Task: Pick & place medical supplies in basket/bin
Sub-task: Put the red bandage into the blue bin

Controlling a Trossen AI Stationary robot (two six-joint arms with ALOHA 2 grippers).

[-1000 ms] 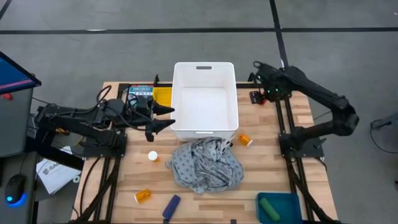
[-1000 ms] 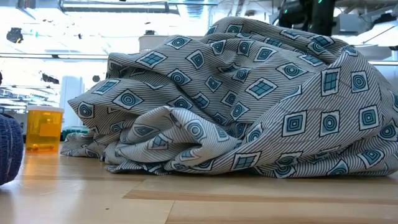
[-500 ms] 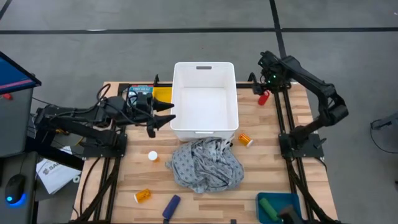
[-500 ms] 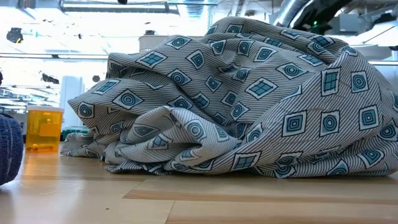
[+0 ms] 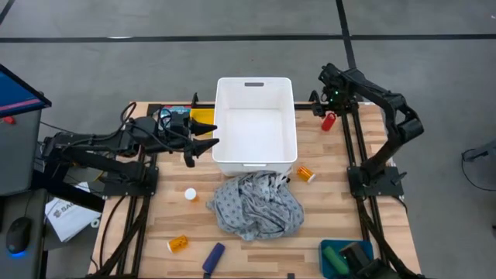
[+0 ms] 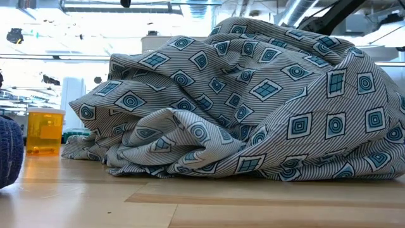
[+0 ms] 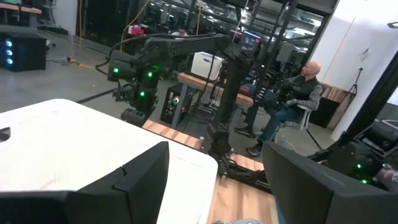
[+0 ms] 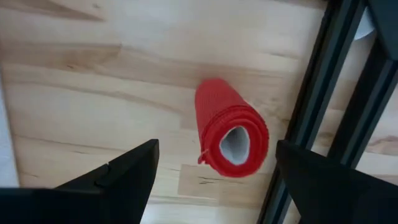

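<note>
The red roll has to go in the teal tray (image 5: 328,268), so I should next pick it up with my right gripper by its curved sides near the hollow end (image 5: 328,122).
A red textured roll (image 8: 231,127) with a hollow end stands upright on the wood at the table's far right, beside the dark frame rail. My right gripper (image 8: 216,149) hangs over it, pointing down and open, one finger on either side and clear of it; in the high view the right gripper (image 5: 328,108) stands just above the red roll (image 5: 328,122). My left gripper (image 5: 211,145) is level and open at the white bin's (image 5: 256,128) near left corner. The grey patterned cloth (image 5: 256,205) lies heaped in front of the bin.
Orange pill bottles (image 5: 307,173) (image 5: 178,244), a white cap (image 5: 190,194) and a dark blue cylinder (image 5: 214,257) lie loose on the table. A green piece (image 5: 335,260) sits in a teal tray at the near right. A teal printed box (image 5: 174,116) lies left of the bin.
My right arm has folded its elbow in, and its gripper has come down over the red roll at the far right of the table. The roll and the other things have stayed where they were.
</note>
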